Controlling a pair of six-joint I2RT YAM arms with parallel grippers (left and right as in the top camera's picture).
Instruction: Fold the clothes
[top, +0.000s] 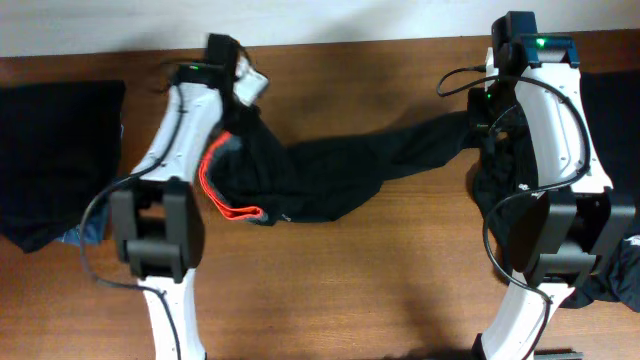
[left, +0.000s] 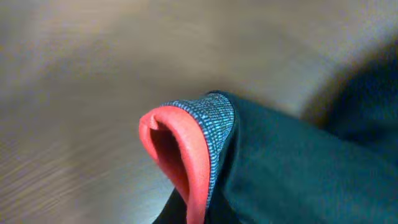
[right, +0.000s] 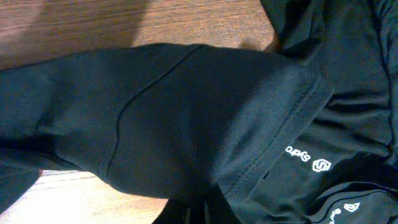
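Observation:
My left gripper should keep holding the trousers and move the waistband about 13 cm to the left and about 8 cm outward before letting go, because its red edge (top: 206, 182) (left: 196, 155) curls up from the wood toward the fingers.
Long black trousers (top: 350, 165) lie stretched across the wooden table (top: 380, 280) between my two arms. Their red-edged grey waistband (top: 215, 185) curls at the left end. In the left wrist view the waistband (left: 199, 143) is a small fold in the middle of the frame and runs down into the jaws, whose dark fingertips show at the bottom edge. My left gripper (top: 238, 115) is shut on the trousers at the waistband. My right gripper (top: 490, 125) is shut on the trouser leg end (right: 186, 112), with its dark fingertips (right: 199, 211) just showing under the fabric. White logos (right: 310, 158) mark black cloth beside it.
A pile of black clothes (top: 60, 160) lies at the table's left edge. More black garments (top: 612, 110) sit at the right edge behind the right arm, with another heap (top: 622, 270) lower down. Bare wood spans the front middle.

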